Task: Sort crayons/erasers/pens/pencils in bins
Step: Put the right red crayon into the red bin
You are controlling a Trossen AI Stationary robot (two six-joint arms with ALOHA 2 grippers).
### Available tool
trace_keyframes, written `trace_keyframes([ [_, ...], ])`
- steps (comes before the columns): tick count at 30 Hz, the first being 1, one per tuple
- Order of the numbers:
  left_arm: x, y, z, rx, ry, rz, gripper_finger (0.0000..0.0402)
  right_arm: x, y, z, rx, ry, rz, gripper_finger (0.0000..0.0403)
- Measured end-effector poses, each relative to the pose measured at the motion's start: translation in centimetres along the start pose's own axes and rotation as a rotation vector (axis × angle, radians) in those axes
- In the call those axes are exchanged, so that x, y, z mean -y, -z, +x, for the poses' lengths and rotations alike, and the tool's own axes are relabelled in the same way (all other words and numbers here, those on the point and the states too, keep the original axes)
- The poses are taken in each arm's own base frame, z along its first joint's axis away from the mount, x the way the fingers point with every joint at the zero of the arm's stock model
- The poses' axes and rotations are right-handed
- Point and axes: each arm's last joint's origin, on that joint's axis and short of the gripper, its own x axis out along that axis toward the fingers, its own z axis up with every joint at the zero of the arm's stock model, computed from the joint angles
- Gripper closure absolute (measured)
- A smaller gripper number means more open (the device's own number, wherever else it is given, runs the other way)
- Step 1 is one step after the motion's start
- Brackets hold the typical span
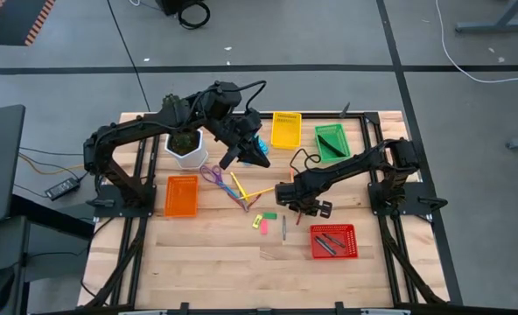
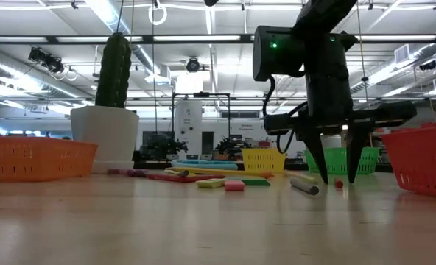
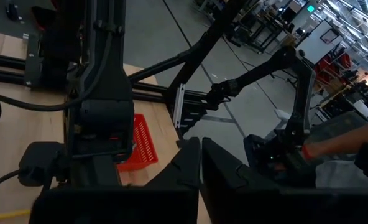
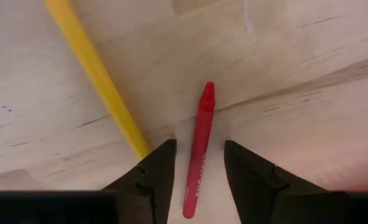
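Observation:
My right gripper's fingers are low beside the red crayon (image 4: 199, 162), close over the wood, and closing now would catch the crayon, so it is time to close on it.
A red crayon (image 4: 199, 162) lies flat on the wooden table, and a yellow pencil (image 4: 97, 74) lies beside it. My right gripper (image 4: 199, 146) points down over the crayon, open, with one finger on each side of it and touching nothing; in the low view its fingertips (image 2: 320, 177) hang just above the wood. My left gripper (image 1: 257, 156) is raised over the table's far middle, shut and holding nothing. Pink (image 1: 262, 226) and green (image 1: 269, 215) erasers and a dark pen (image 1: 283, 229) lie near the middle.
The orange bin (image 1: 181, 194) stands at the left, the yellow (image 1: 285, 129) and green (image 1: 332, 142) bins at the far side, and the red bin (image 1: 333, 241) with dark sticks at the near right. A white plant pot (image 1: 187, 147), purple scissors (image 1: 212, 174) and more pencils (image 1: 241, 191) lie left of centre.

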Motion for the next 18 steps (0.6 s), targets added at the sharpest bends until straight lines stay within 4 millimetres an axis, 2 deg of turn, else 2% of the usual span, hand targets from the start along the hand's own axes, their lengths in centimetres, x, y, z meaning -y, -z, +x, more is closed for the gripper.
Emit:
trace_keyframes([
  [6,-0.01,0.06,0.0,-0.005,-0.001,-0.005,0.0392,0.07,-0.05,-0.06,0.01,0.002,-0.003,0.0267],
  [18,-0.02,0.12,0.01,-0.01,-0.001,-0.005,0.0382,-0.01,-0.1,0.0,0.038,-0.014,-0.06,0.0364],
])
